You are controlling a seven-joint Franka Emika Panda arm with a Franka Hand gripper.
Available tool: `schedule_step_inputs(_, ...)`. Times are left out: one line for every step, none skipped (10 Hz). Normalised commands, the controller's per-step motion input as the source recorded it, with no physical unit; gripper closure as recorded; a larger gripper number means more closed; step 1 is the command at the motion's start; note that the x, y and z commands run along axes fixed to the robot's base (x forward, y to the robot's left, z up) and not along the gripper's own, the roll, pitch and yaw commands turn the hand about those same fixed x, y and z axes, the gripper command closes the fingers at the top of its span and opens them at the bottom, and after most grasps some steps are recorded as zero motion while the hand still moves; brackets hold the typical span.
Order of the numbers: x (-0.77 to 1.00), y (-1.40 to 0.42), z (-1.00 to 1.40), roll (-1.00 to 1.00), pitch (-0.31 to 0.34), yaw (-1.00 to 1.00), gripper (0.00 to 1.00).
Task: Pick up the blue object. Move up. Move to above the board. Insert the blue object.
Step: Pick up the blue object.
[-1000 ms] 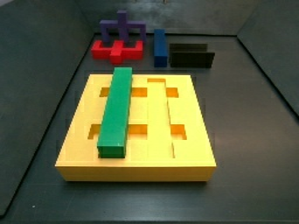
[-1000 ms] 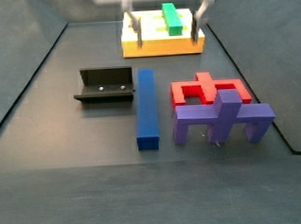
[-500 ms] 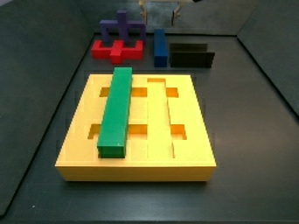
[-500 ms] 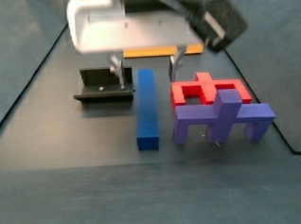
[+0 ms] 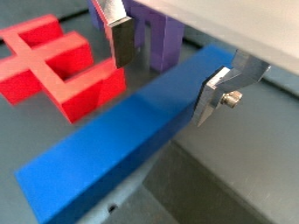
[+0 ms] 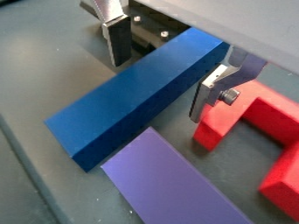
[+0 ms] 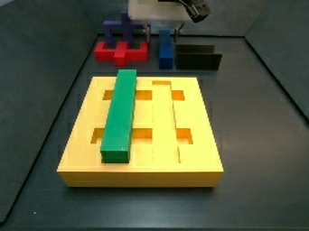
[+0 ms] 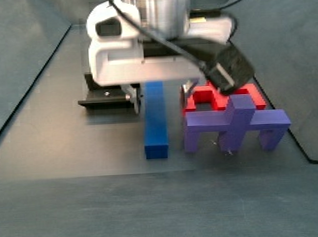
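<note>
My gripper is going to grab the blue object by its long sides next, to insert it into the yellow board.
The blue object (image 8: 155, 129) is a long dark-blue bar lying flat on the floor between the black holder (image 8: 105, 97) and the red base (image 8: 217, 95). It also shows in a side view (image 7: 165, 50) and in both wrist views (image 5: 128, 131) (image 6: 135, 98). My gripper (image 8: 153, 84) is low over the bar's far half and open. Its fingers (image 5: 117, 37) (image 6: 211, 91) stand on either side of the bar with gaps, not touching it. The board (image 7: 193, 144) is the large yellow grooved block, away from the gripper; a green bar (image 7: 119, 113) lies in one groove.
The purple cross-shaped piece (image 8: 238, 126) stands next to the red base right beside the blue bar, close to one finger (image 5: 158, 31). The black holder (image 7: 200, 59) is on the bar's other side. Dark walls enclose the floor.
The gripper has come down over the blue bar, so its open fingers now straddle the bar. The bar has not moved.
</note>
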Motion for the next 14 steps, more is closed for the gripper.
schedule_step_inputs(0.21, 0.05, -0.23, -0.28, -0.043, -0.05, 0.0)
schedule_step_inputs(0.14, 0.04, -0.19, -0.24, -0.029, -0.07, 0.0)
schedule_step_inputs(-0.07, 0.01, -0.27, -0.19, -0.073, -0.21, 0.0)
schedule_step_inputs(-0.23, 0.01, -0.23, -0.18, -0.101, -0.23, 0.0)
schedule_step_inputs(-0.08, 0.0, -0.1, -0.18, -0.091, -0.18, 0.0)
schedule_step_inputs(0.06, -0.02, 0.0, -0.16, -0.004, -0.03, 0.0)
schedule_step_inputs(0.17, 0.0, 0.07, -0.15, 0.0, 0.0, 0.0)
schedule_step_inputs(0.11, 0.0, 0.0, -0.14, 0.0, 0.0, 0.0)
schedule_step_inputs(0.15, -0.03, 0.0, -0.11, 0.0, 0.04, 0.0)
schedule_step_inputs(0.0, 0.0, 0.0, -0.11, 0.0, 0.07, 0.0)
schedule_step_inputs(0.0, -0.09, 0.03, -0.11, -0.013, 0.13, 0.0)
schedule_step_inputs(0.11, -0.17, 0.08, -0.09, 0.0, 0.13, 0.0)
schedule_step_inputs(0.12, -0.14, 0.1, -0.07, 0.0, 0.14, 0.0)
schedule_step_inputs(0.06, -0.07, 0.06, -0.03, 0.0, 0.13, 0.0)
